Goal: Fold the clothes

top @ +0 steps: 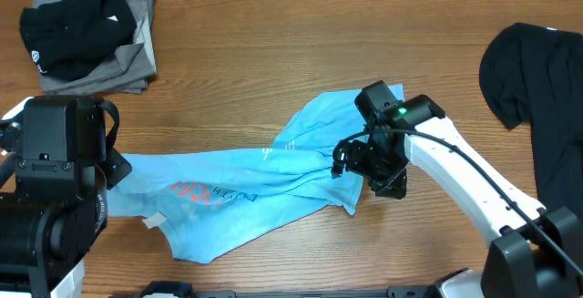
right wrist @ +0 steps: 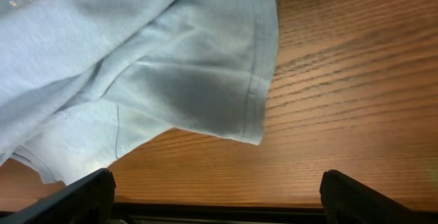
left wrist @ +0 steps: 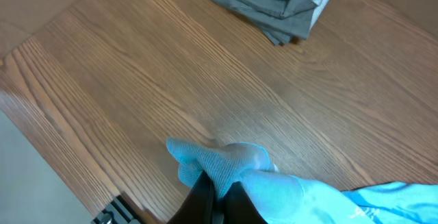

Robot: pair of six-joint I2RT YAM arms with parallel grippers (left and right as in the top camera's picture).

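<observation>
The T-shirt needs to be spread for folding. My right gripper should next grab the T-shirt by its hem corner (top: pixel 351 209) (right wrist: pixel 251 135), away from my left gripper.
A light-blue T-shirt (top: pixel 246 175) with red and white lettering lies crumpled and stretched across the middle of the table. My left gripper (left wrist: pixel 220 183) is shut on a bunched end of this shirt (left wrist: pixel 226 162), at the shirt's left end. In the overhead view the left arm (top: pixel 59 152) hides those jaws. My right gripper (top: pixel 369 169) hovers over the shirt's right part, wide open. Its fingers (right wrist: pixel 89 196) hold nothing, with bare wood between them and the shirt's hem (right wrist: pixel 226 107) just ahead. A large black T-shirt (top: pixel 537 107) lies at the right edge.
A folded pile of grey and black clothes (top: pixel 91 34) sits at the back left corner, also seen in the left wrist view as the pile (left wrist: pixel 280 5). The table's front edge (left wrist: pixel 41 142) runs close to the left gripper.
</observation>
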